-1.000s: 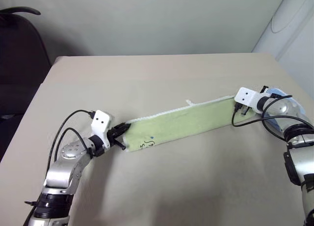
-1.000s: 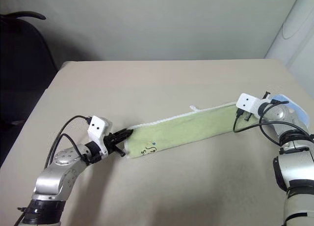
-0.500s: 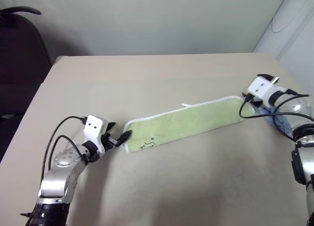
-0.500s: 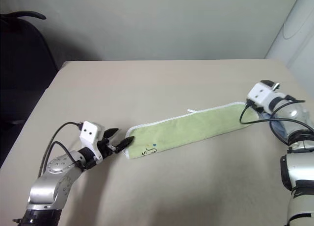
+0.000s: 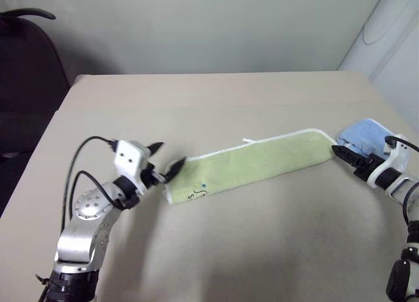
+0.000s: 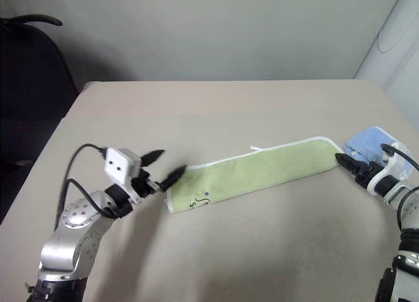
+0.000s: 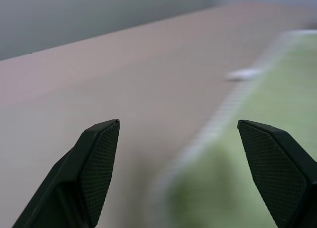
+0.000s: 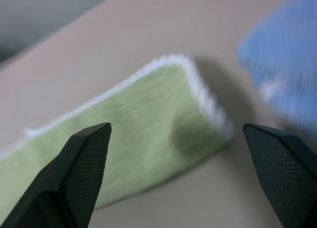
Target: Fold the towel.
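My right gripper grabs the strip [image 5: 249, 164] by its plain white-edged end [image 5: 323, 146] next, to fold the strip shorter.
The towel [image 5: 252, 161], light green with white edging, lies as a long folded strip across the table, slanting from near left to far right. A small white loop tag [image 5: 249, 141] sticks out of its far edge, and a dark embroidered mark [image 5: 196, 194] sits near its left end. My left gripper [image 5: 169, 155] hovers open just above the towel's left end, holding nothing. My right gripper [image 5: 344, 156] is open at the towel's right end, a little short of it. In the right wrist view the towel [image 8: 148, 119] lies between and beyond the spread fingers [image 8: 89, 159].
A folded light blue towel [image 5: 363, 135] lies just behind my right gripper near the table's right edge. A dark chair [image 5: 26, 86] stands off the table's left side. The beige table [image 5: 216, 99] is bare beyond the towel.
Both grippers have opened and let go of the towel's ends. The right arm has pulled back and rolled over, uncovering the blue towel. The left gripper has risen slightly.
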Robot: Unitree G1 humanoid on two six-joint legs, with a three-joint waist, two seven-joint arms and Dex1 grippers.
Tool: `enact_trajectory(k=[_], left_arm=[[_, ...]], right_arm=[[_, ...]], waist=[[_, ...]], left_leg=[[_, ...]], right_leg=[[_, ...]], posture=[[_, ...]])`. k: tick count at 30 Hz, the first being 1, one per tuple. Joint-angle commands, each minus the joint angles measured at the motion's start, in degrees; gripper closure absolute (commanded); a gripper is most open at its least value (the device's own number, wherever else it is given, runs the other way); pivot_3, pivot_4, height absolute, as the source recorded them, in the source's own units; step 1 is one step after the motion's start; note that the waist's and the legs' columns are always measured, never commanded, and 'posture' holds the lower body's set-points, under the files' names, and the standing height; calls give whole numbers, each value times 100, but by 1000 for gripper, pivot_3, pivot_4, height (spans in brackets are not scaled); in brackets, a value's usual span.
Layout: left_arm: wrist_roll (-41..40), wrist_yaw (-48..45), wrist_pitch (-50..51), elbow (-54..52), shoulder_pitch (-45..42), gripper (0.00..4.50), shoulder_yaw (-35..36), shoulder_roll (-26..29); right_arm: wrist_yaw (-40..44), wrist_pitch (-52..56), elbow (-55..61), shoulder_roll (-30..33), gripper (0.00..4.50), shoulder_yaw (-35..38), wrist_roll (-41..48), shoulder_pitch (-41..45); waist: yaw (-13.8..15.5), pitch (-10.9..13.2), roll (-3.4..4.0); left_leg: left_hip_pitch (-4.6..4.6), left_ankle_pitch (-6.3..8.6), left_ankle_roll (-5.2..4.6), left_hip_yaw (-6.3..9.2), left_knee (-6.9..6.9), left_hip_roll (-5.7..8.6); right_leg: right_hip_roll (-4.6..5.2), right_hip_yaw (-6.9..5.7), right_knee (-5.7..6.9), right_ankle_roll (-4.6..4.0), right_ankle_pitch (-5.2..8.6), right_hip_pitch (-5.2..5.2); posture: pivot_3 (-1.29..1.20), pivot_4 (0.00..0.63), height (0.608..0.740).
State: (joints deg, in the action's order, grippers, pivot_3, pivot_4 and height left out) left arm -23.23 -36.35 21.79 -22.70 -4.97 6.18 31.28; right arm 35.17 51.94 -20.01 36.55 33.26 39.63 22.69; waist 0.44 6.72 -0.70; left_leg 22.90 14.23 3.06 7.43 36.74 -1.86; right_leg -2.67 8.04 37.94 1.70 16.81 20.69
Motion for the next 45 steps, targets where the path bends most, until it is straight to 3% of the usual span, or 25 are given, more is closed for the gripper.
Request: enact_trajectory(k=[1, 8, 22, 28, 35, 39, 45], left_arm=[[103, -333, -234, -199, 49, 371, -226, 163], [220, -471, -306, -181, 33, 371, -512, 125], [436, -313, -306, -450, 410, 371, -692, 105], [636, -295, -328, -470, 830, 335, -741, 180], [512, -360, -264, -473, 833, 335, -665, 121], [113, -378, -157, -493, 714, 335, -446, 6], [-772, -144, 116, -523, 444, 335, 191, -304]], right_arm=[[-606, 606, 354, -196, 0, 532, 572, 47], [-1169, 568, -70, -581, 0, 469, 529, 428], [-1372, -1165, -3331, -574, 0, -44, -511, 2281], [-1412, -1368, -3603, -575, 2093, 70, -475, 2168], [-979, -1403, -2656, -512, 4481, -96, -434, 1837], [-586, -1603, -1714, -243, 4481, -594, -751, 1573], [615, -2700, 266, 351, 4481, -1971, -1680, 861]], waist=[[-13, 0, 1], [-27, -1, -1], [-76, -21, -26], [-65, -37, -51], [-33, -41, -57], [8, -29, -39], [-29, -15, -6]], left_leg=[[-1, 18, -32, 0, 1, 0], [-2, 23, -40, 5, 3, -1], [-6, 26, -45, 12, 13, -1], [-16, 30, -51, 18, 16, -1], [-16, 32, -55, 21, 18, 0], [-9, 39, -64, 21, 24, 6], [6, 36, -59, 13, 24, 6]], right_leg=[[-1, 2, 2, 1, 0, 2], [-2, 2, 6, 3, 1, 6], [-1, -3, 17, 2, 0, 2], [0, -8, 14, 1, 0, -15], [0, -12, 8, 0, 0, -24], [5, -14, 6, 0, 0, -22], [3, -12, 10, 1, 0, -4]], posture=[[0, 150, 740], [0, 150, 740], [0, 150, 740], [0, 150, 740], [0, 150, 740], [0, 150, 740], [0, 150, 740]])
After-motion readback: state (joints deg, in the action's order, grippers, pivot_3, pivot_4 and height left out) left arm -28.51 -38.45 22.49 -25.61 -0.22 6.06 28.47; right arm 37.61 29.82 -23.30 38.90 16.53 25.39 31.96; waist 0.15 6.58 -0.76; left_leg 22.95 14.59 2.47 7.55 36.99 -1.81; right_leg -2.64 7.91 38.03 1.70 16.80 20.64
